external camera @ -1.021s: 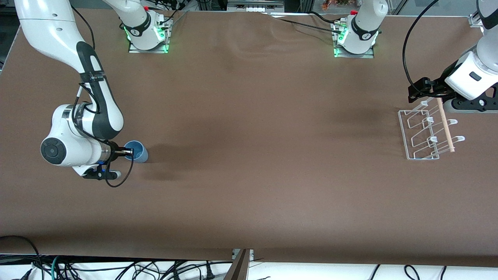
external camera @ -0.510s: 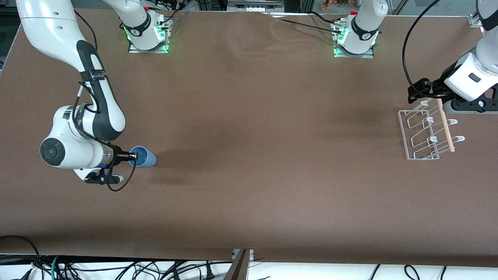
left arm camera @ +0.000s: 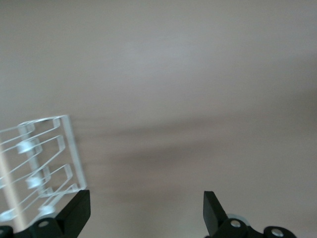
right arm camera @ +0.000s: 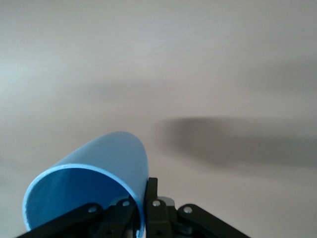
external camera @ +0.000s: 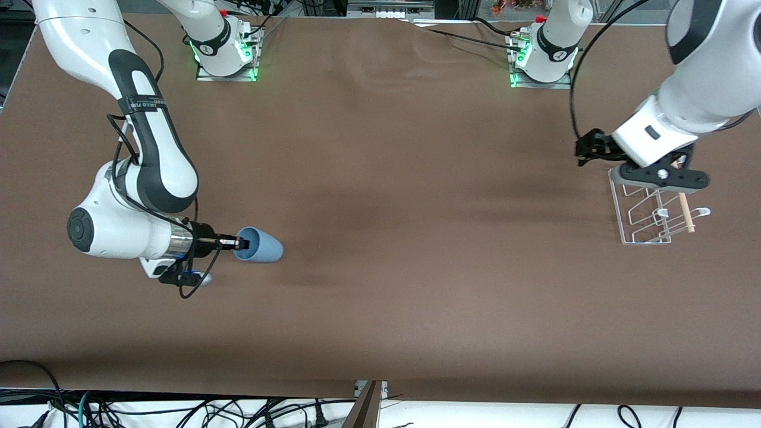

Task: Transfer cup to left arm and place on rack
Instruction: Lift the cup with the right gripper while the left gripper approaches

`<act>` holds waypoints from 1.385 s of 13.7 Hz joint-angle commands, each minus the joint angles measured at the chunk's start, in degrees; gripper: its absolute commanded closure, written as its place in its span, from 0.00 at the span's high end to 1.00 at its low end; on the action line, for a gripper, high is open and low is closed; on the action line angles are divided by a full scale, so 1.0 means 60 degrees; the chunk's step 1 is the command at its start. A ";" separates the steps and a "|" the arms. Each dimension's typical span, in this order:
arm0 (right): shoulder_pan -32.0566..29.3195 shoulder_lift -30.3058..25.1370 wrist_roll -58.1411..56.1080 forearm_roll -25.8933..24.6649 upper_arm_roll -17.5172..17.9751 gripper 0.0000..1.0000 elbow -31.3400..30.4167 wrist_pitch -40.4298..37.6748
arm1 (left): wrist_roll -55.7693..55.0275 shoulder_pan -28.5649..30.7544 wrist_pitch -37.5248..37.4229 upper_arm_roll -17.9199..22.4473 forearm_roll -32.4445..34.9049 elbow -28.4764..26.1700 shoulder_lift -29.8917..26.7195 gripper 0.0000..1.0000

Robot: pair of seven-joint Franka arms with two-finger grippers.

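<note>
The light-blue cup (external camera: 260, 245) needs to go over and onto the white wire rack (external camera: 649, 209), so my left gripper needs to grab it by its closed bottom next.
My right gripper (external camera: 239, 242) is shut on the rim of the light-blue cup (external camera: 260, 245) and holds it on its side above the table at the right arm's end. In the right wrist view the cup (right arm camera: 94, 183) has its open mouth toward the camera, with the slim black fingers (right arm camera: 151, 191) pinching its wall. My left gripper (external camera: 584, 150) is open and empty, in the air just beside the white wire rack (external camera: 649, 209), which carries a thin wooden rod (external camera: 685, 213). In the left wrist view the rack (left arm camera: 37, 163) shows beside one black finger (left arm camera: 77, 210).
The brown table top (external camera: 404, 190) spreads between the cup and the rack. Both arm bases (external camera: 226, 50) stand along the table's edge farthest from the front camera. Cables hang below the near edge.
My right gripper has lifted the cup, tipped it sideways and carried it toward the table's middle. My left arm has shifted only a little, staying beside the rack.
</note>
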 commanded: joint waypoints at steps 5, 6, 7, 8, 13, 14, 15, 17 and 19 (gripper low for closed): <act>0.0206 0.0219 0.1456 0.1702 0.1369 0.00 0.0936 -0.0002 | 0.3595 -0.0018 0.1241 0.0065 -0.3623 0.1209 0.1791 1.00; 0.0308 0.0263 0.1501 0.2345 0.1487 0.00 0.0965 0.0012 | 0.4241 -0.0062 0.1490 0.0065 -0.4224 0.1209 0.1996 1.00; 0.0498 0.0321 0.1487 0.2917 0.1488 0.00 0.1067 0.0042 | 0.4798 -0.0106 0.1696 0.0065 -0.4621 0.1209 0.2129 1.00; 0.0688 0.0351 0.1501 0.3315 0.1488 0.00 0.1155 0.0042 | 0.5326 -0.0237 0.1915 0.0051 -0.4901 0.1209 0.2246 1.00; 0.1626 0.0395 0.1501 0.4693 0.1488 0.00 0.1478 0.0481 | 0.7480 -0.1349 0.2838 0.0051 -0.5666 0.1209 0.2335 1.00; 0.1729 0.0395 0.1501 0.4899 0.1503 0.00 0.1478 0.0481 | 0.7905 -0.1496 0.3044 0.0051 -0.5680 0.1195 0.2335 1.00; 0.1846 0.0395 0.1501 0.5060 0.1503 0.00 0.1478 0.0481 | 0.8344 -0.1657 0.3176 0.0051 -0.5680 0.1209 0.2335 1.00; 0.2081 0.0395 0.1516 0.5339 0.1532 0.00 0.1667 0.0481 | 0.9456 -0.1820 0.3265 0.0051 -0.5680 0.1195 0.2349 1.00; 0.2228 0.0380 0.1516 0.5632 0.1532 0.00 0.1756 0.0481 | 1.0613 -0.1995 0.3629 0.0051 -0.5942 0.1020 0.2408 1.00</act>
